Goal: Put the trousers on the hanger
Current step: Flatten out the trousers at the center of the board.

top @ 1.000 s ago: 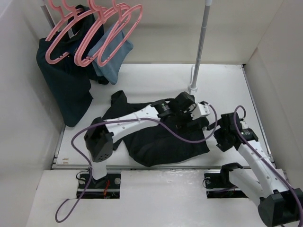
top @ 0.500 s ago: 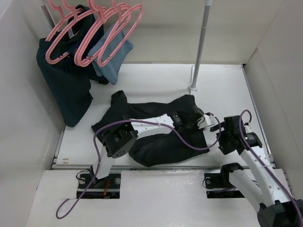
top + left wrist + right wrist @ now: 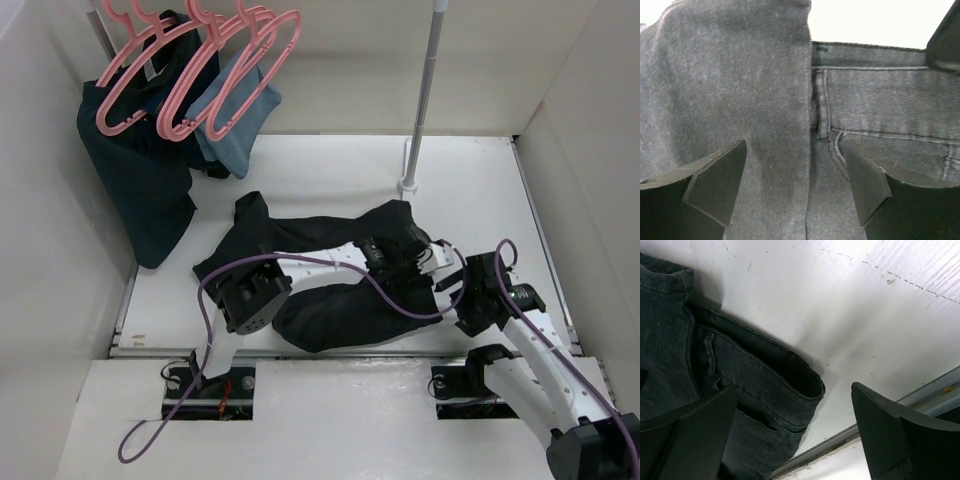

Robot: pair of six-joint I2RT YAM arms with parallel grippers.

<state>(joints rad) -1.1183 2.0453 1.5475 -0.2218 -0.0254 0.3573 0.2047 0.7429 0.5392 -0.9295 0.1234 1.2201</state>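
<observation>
The trousers need to be straightened for hanging, so my left gripper needs to grab the trousers' fold beside the waistband seam next, which leaves the waistband corner free.
The trousers, dark charcoal jeans, lie crumpled on the white table. My left gripper is pressed low onto their right end. In the left wrist view the left gripper is open, and a fold of trousers runs between the jaws beside the waistband seam. My right gripper hovers at the trousers' right edge. In the right wrist view the right gripper is wide open over the waistband corner, touching nothing. Several pink hangers hang at the top left, apart from both grippers.
A dark navy garment and a light blue cloth hang under the hangers. A metal pole stands behind the trousers. White walls enclose the table, and its front metal edge lies close below my right gripper.
The left arm has folded down and its gripper has sunk onto the trousers' right end. The right gripper has edged left toward the waistband corner.
</observation>
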